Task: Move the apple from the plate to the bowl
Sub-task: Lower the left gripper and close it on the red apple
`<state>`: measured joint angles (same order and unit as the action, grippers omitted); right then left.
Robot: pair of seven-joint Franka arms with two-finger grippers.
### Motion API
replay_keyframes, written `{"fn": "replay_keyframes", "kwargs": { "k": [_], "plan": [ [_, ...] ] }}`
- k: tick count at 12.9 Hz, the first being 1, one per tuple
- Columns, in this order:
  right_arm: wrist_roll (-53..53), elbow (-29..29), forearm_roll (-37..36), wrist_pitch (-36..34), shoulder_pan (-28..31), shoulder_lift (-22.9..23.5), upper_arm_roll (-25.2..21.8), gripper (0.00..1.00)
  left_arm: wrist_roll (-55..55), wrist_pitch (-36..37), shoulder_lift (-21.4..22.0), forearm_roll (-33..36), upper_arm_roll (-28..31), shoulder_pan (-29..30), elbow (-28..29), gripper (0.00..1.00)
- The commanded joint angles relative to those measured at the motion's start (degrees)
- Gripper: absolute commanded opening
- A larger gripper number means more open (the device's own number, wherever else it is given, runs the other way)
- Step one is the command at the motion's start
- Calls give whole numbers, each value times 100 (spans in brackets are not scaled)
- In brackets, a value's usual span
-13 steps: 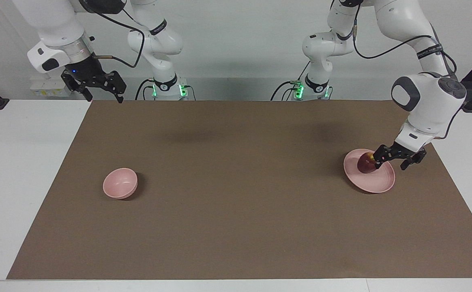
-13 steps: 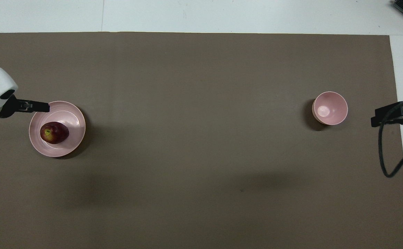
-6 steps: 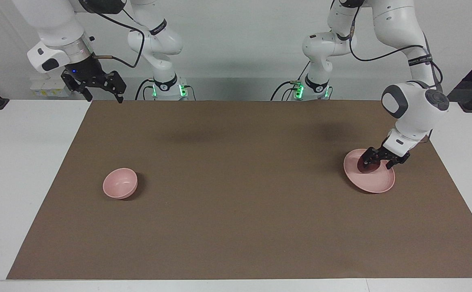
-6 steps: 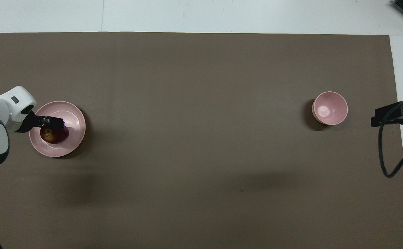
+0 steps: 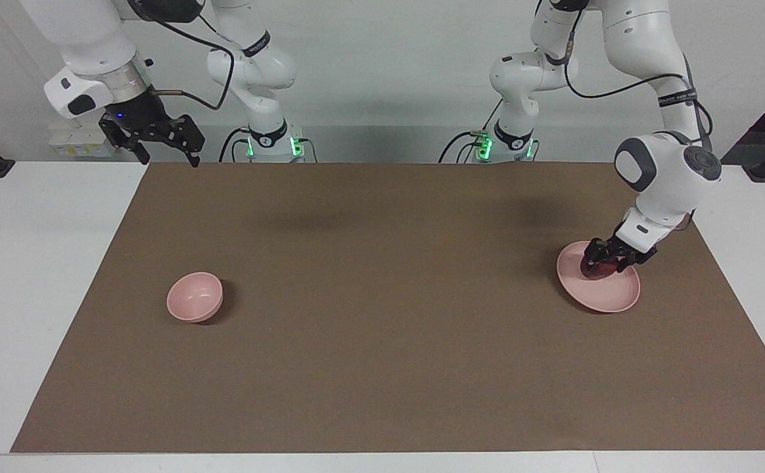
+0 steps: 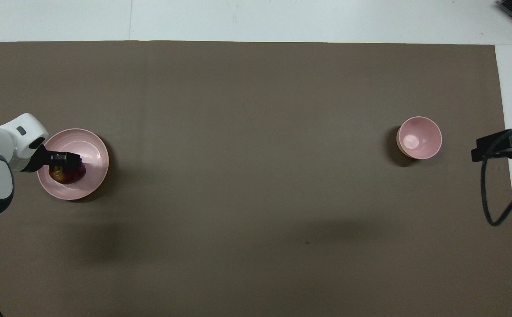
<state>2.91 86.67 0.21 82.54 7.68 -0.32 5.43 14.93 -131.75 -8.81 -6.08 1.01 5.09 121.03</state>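
The dark red apple needs to go over to the small pink bowl (image 6: 419, 137). My left gripper will pick the apple up by its stem end (image 6: 59, 171) next.
The dark red apple (image 5: 602, 268) lies on the pale pink plate (image 5: 612, 292) toward the left arm's end of the table. My left gripper (image 5: 609, 261) is down on the plate, closed on the apple, with a finger on either side of it. In the overhead view the left gripper (image 6: 67, 164) covers part of the apple (image 6: 67, 176) on the plate (image 6: 94, 149). The small pink bowl (image 5: 194, 297) stands empty toward the right arm's end and also shows in the overhead view (image 6: 419, 137). My right gripper (image 5: 167, 156) waits open, raised over the mat's edge (image 6: 487, 150).
A brown mat (image 5: 382, 315) covers most of the white table (image 5: 34, 263). A black cable (image 6: 493, 193) hangs from the right arm beside the bowl's end of the mat.
My left gripper has moved from beside the plate onto it and come down around the apple. The apple, the bowl and the right arm have not moved.
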Motion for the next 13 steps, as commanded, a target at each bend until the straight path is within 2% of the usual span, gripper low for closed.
{"fn": "replay_keyframes", "kwargs": {
  "k": [1, 8, 13],
  "plan": [
    [69, -89, 93, -80, 23, 23, 29, 100, 142, -35, 125, -86, -39, 62, 62, 2],
    [78, -80, 84, -80, 23, 23, 29, 100, 98, 588, 476, -86, -109, -122, -510, 1],
    [78, -80, 84, -80, 23, 23, 29, 100, 19, 738, 617, -86, -127, -614, -625, 1]
  ]
}}
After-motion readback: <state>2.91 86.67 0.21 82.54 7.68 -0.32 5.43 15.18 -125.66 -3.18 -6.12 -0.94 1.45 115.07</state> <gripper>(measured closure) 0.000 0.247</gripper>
